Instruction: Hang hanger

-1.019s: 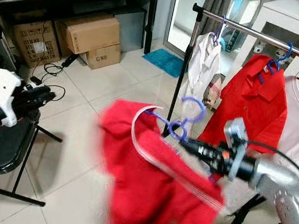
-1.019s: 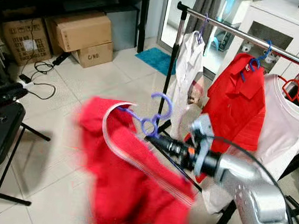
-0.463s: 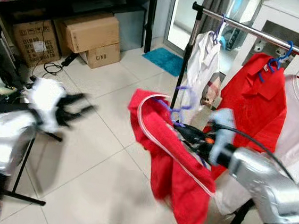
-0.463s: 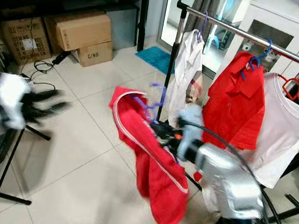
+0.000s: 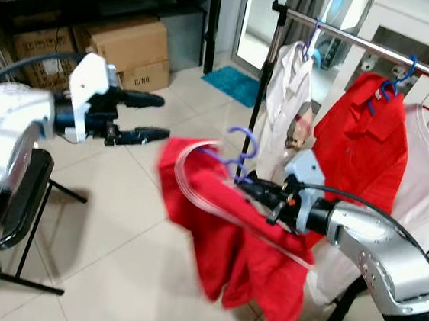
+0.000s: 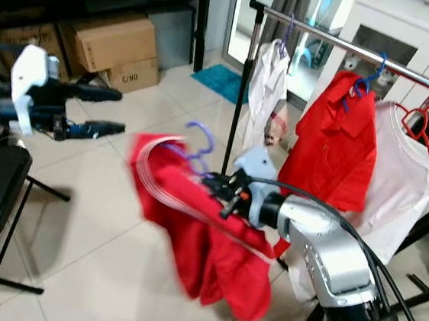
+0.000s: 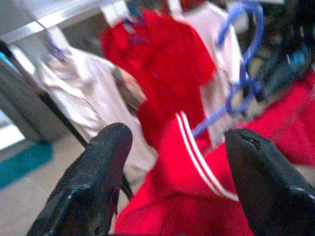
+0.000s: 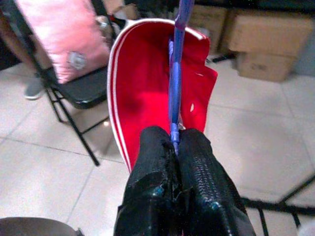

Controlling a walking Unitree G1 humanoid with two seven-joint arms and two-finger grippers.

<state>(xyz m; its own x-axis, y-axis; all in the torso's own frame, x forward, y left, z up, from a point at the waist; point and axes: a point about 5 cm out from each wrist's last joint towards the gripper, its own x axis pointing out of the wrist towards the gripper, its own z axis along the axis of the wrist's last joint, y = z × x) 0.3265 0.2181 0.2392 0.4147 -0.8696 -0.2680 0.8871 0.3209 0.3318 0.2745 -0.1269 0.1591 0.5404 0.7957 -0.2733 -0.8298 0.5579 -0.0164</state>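
Observation:
My left gripper needs to grab the hanger by its shoulder bar (image 5: 213, 154) to take it over from my right gripper. Then the purple hanger's hook (image 5: 253, 140) is free to go over the rail.
A purple hanger (image 5: 240, 149) carries a red garment with white trim (image 5: 229, 239), held in the air over the tiled floor. My right gripper (image 5: 248, 188) is shut on the hanger just below its hook; in the right wrist view the hanger (image 8: 175, 73) rises from between the closed fingers (image 8: 197, 182). The left gripper (image 5: 156, 117) is raised at the left, open, its two fingers (image 7: 96, 187) apart with nothing between them, pointing toward the garment (image 7: 197, 162). The clothes rail (image 5: 342, 37) runs behind at the upper right.
On the rail hang a white shirt (image 5: 287, 91), a red shirt (image 5: 366, 138) on a blue hanger and a white shirt (image 5: 427, 183) on a red hanger. A black chair (image 5: 17, 209) stands at the left. Cardboard boxes (image 5: 127, 44) sit under a dark table.
My left arm has risen and reached forward, its gripper now open at chest height. The right gripper has swung the hanger and red garment a little leftward.

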